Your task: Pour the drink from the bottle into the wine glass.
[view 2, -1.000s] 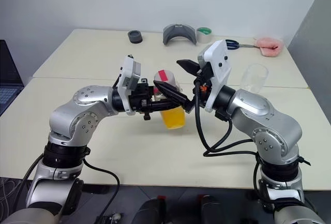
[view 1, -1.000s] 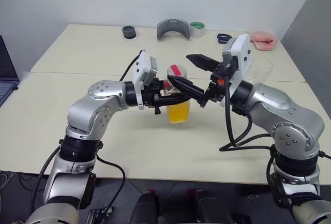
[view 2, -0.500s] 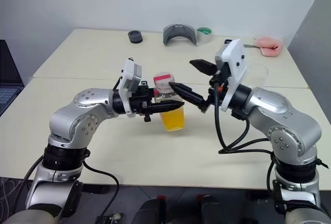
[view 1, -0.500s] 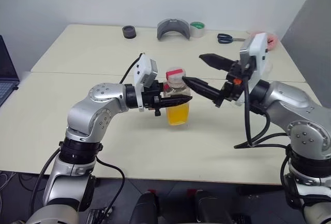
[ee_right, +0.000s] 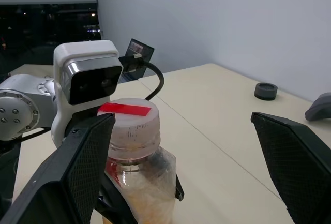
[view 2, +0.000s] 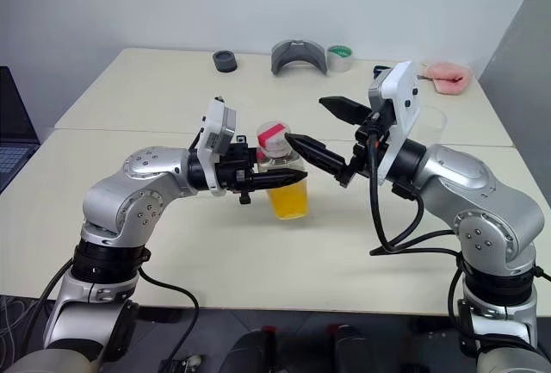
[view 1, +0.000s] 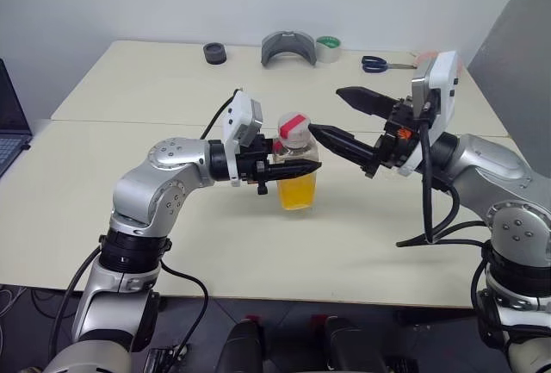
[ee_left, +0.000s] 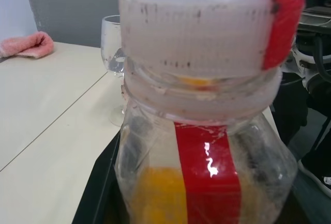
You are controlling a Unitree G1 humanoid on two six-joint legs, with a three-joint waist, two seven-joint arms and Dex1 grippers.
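Note:
My right gripper should move toward the white-and-red cap before it closes, because the cap is still beyond the open fingers.
The bottle is clear plastic with a red label strip and a white-and-red cap on top. The orange drink fills its lower half. My left gripper is shut on the bottle's body from the left and holds it upright low over the table. My right gripper stands open just right of the cap, one finger above and one at cap height, touching nothing. The wine glass stands empty behind my right wrist, partly hidden; the left wrist view shows the glass beyond the bottle.
Along the table's far edge lie a black round piece, a grey curved object, a green tape roll, scissors and a pink cloth. A laptop sits at the left edge.
My right gripper has drawn back to the right, away from the bottle's cap, and stays open. The left gripper and the bottle have kept still.

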